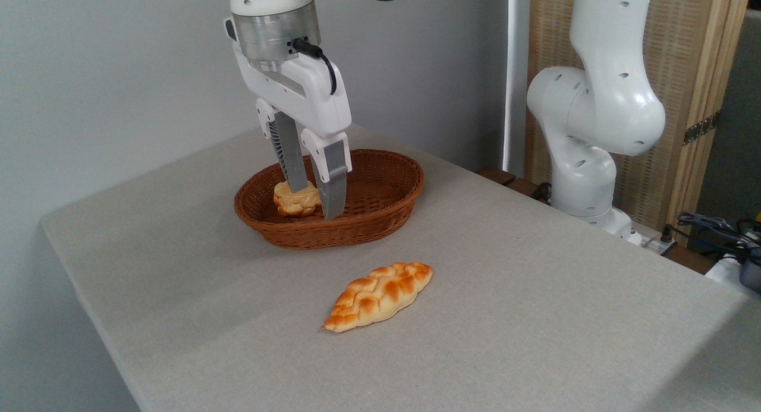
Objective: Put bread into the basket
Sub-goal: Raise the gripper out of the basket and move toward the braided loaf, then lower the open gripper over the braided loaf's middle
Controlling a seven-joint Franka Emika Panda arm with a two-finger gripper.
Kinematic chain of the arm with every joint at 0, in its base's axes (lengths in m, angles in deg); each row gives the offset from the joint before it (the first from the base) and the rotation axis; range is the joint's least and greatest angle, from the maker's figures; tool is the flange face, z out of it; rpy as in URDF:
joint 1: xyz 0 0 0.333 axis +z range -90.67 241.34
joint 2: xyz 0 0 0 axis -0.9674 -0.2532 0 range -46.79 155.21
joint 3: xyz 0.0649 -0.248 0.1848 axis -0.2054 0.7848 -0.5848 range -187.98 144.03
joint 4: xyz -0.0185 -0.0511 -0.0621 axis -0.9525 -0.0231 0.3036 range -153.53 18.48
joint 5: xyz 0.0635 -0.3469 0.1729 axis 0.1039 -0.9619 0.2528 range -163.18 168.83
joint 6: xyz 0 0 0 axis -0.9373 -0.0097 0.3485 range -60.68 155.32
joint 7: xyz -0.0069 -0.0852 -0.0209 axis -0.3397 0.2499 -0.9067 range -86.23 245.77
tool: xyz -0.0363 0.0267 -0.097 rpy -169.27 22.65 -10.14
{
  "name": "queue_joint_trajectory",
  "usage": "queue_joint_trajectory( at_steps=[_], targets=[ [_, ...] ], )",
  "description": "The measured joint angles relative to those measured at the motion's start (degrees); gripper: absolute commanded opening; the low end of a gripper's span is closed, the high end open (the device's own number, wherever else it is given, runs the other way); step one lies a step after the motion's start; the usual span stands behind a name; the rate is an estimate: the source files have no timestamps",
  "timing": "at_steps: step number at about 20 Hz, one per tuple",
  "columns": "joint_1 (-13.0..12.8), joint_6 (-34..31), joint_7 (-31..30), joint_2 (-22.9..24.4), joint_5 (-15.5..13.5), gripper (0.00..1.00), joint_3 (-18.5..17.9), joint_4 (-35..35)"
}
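Note:
My gripper grabs the glossy golden braided loaf across its plump middle [378, 296] next, to put the bread into the basket [389, 193].
A reddish-brown wicker basket [389, 193] stands at the back middle of the grey table. Inside its left half lies a small pale round bun [292, 203]. My gripper [316, 203] hangs over that spot, open, fingers pointing down into the basket. The rear finger's tip is just above the bun and the front finger [333, 189] is to the bun's right, apart from it. A long glossy golden-orange braided loaf [380, 294] lies on the table in front of the basket, well clear of the gripper.
The arm's white base [594, 132] rises beyond the table's right edge. Cables [713, 227] lie at the far right. The table's [535, 340] left edge drops off well away from the basket and the loaf.

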Motion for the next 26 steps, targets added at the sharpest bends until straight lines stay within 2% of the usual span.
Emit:
queue_joint_trajectory(
  at_steps=[7,13,17,26],
  targets=[
    [0.0,0.3,0.0,1.8,0.0,1.0,0.0,-6.9],
    [0.4,10.3,1.6,1.5,0.2,1.0,-0.8,-15.5],
    [0.9,11.1,5.6,1.3,2.3,1.0,-3.0,-17.4],
    [0.8,14.2,6.0,-0.3,2.4,1.0,-3.1,-20.3]
  ],
)
